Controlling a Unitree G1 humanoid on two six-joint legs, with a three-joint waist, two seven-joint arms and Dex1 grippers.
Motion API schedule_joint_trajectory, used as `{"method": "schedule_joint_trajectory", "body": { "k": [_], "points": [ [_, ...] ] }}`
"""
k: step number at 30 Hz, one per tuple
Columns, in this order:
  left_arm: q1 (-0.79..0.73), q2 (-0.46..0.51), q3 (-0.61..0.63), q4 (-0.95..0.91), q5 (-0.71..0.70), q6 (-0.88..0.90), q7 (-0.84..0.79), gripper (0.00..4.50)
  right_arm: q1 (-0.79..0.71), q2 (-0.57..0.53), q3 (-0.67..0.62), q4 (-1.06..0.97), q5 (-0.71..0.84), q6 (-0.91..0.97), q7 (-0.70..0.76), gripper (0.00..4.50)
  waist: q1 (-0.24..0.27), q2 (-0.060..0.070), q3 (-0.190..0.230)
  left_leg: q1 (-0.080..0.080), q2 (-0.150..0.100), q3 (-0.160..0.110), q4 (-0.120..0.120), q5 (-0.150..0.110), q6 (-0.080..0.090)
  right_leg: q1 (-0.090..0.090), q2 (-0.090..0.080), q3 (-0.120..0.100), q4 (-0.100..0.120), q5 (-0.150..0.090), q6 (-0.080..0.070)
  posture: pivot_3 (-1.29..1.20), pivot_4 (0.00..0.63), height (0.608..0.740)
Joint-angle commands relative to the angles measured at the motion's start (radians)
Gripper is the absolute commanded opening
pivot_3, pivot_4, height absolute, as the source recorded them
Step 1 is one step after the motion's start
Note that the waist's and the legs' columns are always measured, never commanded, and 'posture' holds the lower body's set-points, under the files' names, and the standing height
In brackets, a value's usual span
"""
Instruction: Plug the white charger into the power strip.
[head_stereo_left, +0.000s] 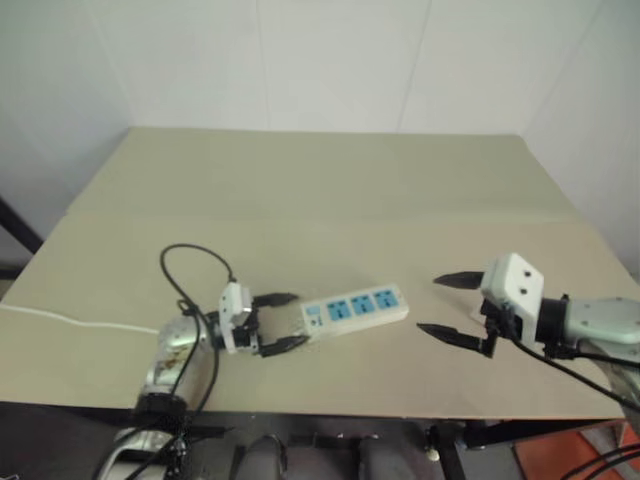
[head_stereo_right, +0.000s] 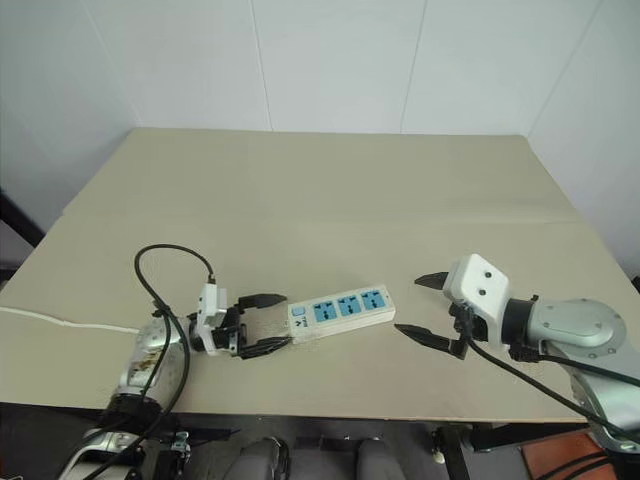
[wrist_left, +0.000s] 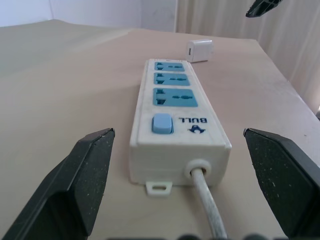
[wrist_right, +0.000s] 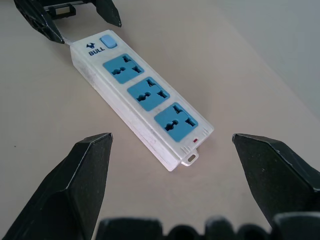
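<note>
My left gripper grabs the power strip (head_stereo_left: 355, 307) across its narrow switch end (head_stereo_left: 314, 320) next. Lengthwise, the power strip reaches far wider than my fingers.
The power strip (head_stereo_left: 355, 307) is a white bar with three blue sockets, lying flat near the table's front edge. My left gripper (head_stereo_left: 283, 321) is open, its black fingers (wrist_left: 90, 170) standing on either side of the strip's switch end, apart from it. The strip's cord (wrist_left: 207, 200) runs out between them. The white charger (wrist_left: 198, 51) lies on the table just past the strip's far end. My right gripper (head_stereo_left: 430, 304) hovers open to the right of the strip, pointing at its far end (wrist_right: 190, 150), with nothing between its fingers.
A black cable (head_stereo_left: 195, 265) loops in the air behind my left wrist. The thin white cord (head_stereo_left: 70, 320) trails off toward the table's left edge. The beige table (head_stereo_left: 330, 190) reaches back to a white wall.
</note>
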Motion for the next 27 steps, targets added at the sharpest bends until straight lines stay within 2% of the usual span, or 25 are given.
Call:
{"method": "schedule_joint_trajectory", "body": {
  "k": [1,12,21,24,26,27],
  "points": [
    [-0.034,-0.021,-0.016,0.024,0.025,-0.058,0.025,4.49,0.001,-0.005,-0.053,-0.039,0.009,0.007,-0.019,4.50,-0.002,0.000,0.000,0.000,0.000,0.000,0.000,0.000,0.000,0.000,0.000,0.000,0.000,0.000,0.000,0.00,0.150,0.740],
    [-0.069,-0.010,-0.073,0.093,0.099,-0.092,0.029,4.49,0.019,0.004,-0.065,-0.065,0.008,0.019,-0.049,4.50,-0.002,0.000,0.000,0.001,0.000,0.000,0.000,0.000,0.000,0.000,0.000,0.000,0.000,0.000,0.000,0.00,0.150,0.740],
    [-0.071,-0.021,-0.058,0.108,0.095,-0.089,0.079,4.49,0.018,0.010,-0.054,-0.068,0.006,0.019,-0.067,4.50,-0.002,0.000,0.000,0.001,0.000,0.000,0.000,0.000,0.000,0.001,0.000,0.000,0.000,0.000,0.000,0.00,0.150,0.740],
    [-0.077,-0.021,-0.067,0.122,0.105,-0.101,0.084,3.90,0.010,0.012,-0.047,-0.065,0.004,0.019,-0.071,4.50,-0.001,0.000,0.000,0.001,0.000,0.000,0.000,0.000,0.000,0.001,0.000,0.000,0.000,0.000,0.000,0.00,0.150,0.740],
    [-0.074,-0.015,-0.076,0.123,0.104,-0.097,0.066,3.28,0.006,0.011,-0.046,-0.062,0.004,0.018,-0.069,4.50,-0.001,0.000,0.000,0.001,0.000,0.000,0.000,0.000,0.000,0.001,0.000,0.000,0.000,0.000,0.000,0.00,0.150,0.740],
    [-0.069,-0.011,-0.082,0.116,0.100,-0.085,0.053,3.25,0.006,0.004,-0.047,-0.057,0.000,0.012,-0.061,4.50,-0.001,0.000,0.000,0.001,0.000,0.000,0.000,0.000,0.000,0.001,0.000,0.000,0.000,0.000,0.000,0.00,0.150,0.740]
  ]
}}
